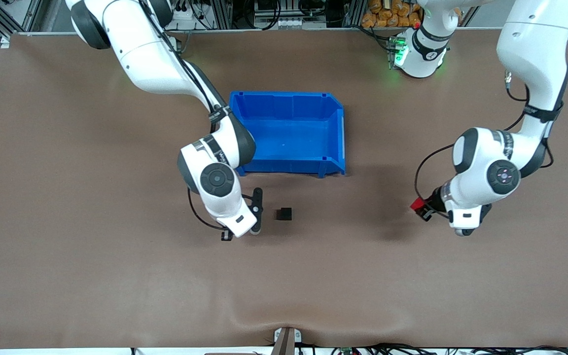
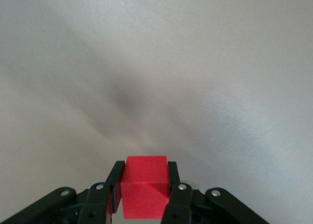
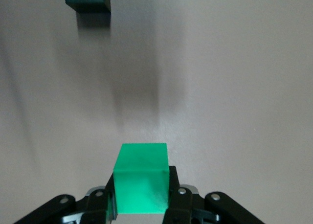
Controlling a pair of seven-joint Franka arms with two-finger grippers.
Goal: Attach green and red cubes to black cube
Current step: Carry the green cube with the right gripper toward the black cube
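The green cube is still well short of the black cube, so it is too early to release. My right gripper should move the green cube about 12 cm across toward the black cube and about 8 cm down first.
My right gripper (image 1: 257, 212) is shut on the green cube (image 3: 142, 177), held up over the table still well short of the black cube (image 1: 283, 214). The green cube is hidden in the front view. The black cube sits on the table, nearer the front camera than the blue bin, and also shows in the right wrist view (image 3: 88, 0), apart from the green cube. My left gripper (image 1: 421, 207) is shut on the red cube (image 1: 416, 203) toward the left arm's end of the table, far from the black cube. In the left wrist view the red cube (image 2: 144, 185) sits between the fingers (image 2: 115, 177).
An empty blue bin (image 1: 289, 143) stands at the table's middle, farther from the front camera than the black cube. The right arm's elbow overlaps its corner in the front view. The brown table (image 1: 116, 276) lies bare around the cubes.
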